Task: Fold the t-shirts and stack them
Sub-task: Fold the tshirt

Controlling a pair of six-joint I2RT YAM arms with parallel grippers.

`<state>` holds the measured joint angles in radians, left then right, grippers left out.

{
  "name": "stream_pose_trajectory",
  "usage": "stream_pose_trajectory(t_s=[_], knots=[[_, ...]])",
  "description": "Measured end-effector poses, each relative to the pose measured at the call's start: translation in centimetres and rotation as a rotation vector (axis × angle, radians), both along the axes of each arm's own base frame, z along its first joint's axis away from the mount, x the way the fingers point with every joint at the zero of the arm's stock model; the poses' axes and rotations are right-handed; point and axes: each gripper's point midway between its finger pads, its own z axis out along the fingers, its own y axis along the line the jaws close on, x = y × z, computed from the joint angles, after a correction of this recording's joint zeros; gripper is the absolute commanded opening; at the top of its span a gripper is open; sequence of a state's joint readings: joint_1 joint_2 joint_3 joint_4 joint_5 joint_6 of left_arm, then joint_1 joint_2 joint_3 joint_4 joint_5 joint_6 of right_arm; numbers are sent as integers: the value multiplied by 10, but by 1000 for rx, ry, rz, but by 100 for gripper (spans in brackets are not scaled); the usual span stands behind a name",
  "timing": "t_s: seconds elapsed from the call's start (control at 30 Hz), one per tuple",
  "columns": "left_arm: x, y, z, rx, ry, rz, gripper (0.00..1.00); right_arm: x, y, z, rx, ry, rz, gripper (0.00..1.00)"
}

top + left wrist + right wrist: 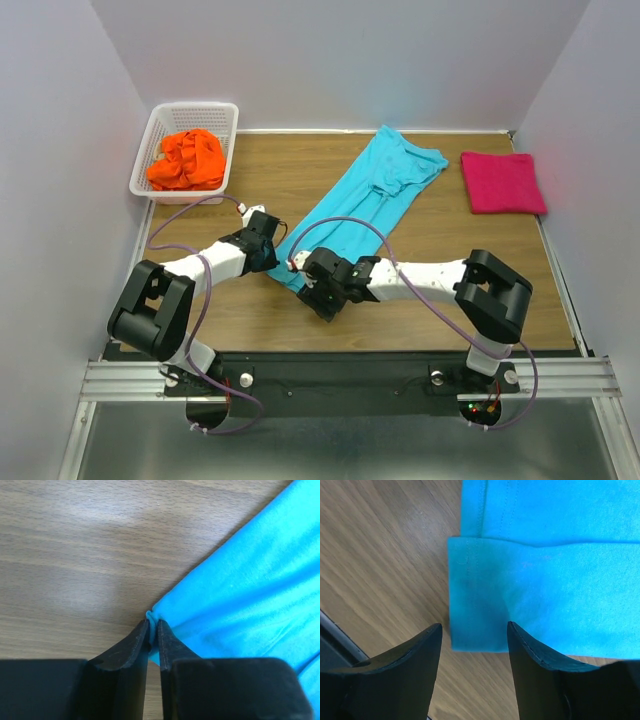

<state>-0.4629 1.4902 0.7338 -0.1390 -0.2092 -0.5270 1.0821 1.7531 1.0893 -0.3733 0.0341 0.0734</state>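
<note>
My right gripper picks up the turquoise t-shirt's bottom hem corner next, opposite my left gripper's pinch, to fold the hem evenly over the strip.
A turquoise t-shirt lies folded lengthwise in a long diagonal strip on the wooden table. My left gripper is shut on a small pinch of its left edge near the lower end. My right gripper stands open just over the shirt's bottom hem corner, with nothing between its fingers; in the top view it sits at the strip's near end. A magenta t-shirt lies folded flat at the back right. An orange t-shirt is crumpled in the basket.
A white lattice basket stands at the back left corner. Grey walls close the table on three sides. Bare wood lies between the turquoise strip and the magenta shirt and along the near edge.
</note>
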Motion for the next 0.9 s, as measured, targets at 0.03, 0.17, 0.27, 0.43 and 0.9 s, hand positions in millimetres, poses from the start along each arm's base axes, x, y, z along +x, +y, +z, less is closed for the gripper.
stream_pose_trajectory(t_s=[0.03,0.17,0.27,0.43,0.9], knots=[[0,-1,0,-3,0,-3,20,1,-1,-2,-8,-7,4,61],[0,-1,0,-6,0,-5,20,0,-2,-9,-39,-19,22,58],[0,-2,0,-6,0,-5,20,-2,-1,-10,-48,-31,36,53],[1,-2,0,-10,-1,-4,0,-4,3,-11,-49,-56,44,25],[-29,17,14,5,69,63,0,-38,4,0,15,56,94,1]])
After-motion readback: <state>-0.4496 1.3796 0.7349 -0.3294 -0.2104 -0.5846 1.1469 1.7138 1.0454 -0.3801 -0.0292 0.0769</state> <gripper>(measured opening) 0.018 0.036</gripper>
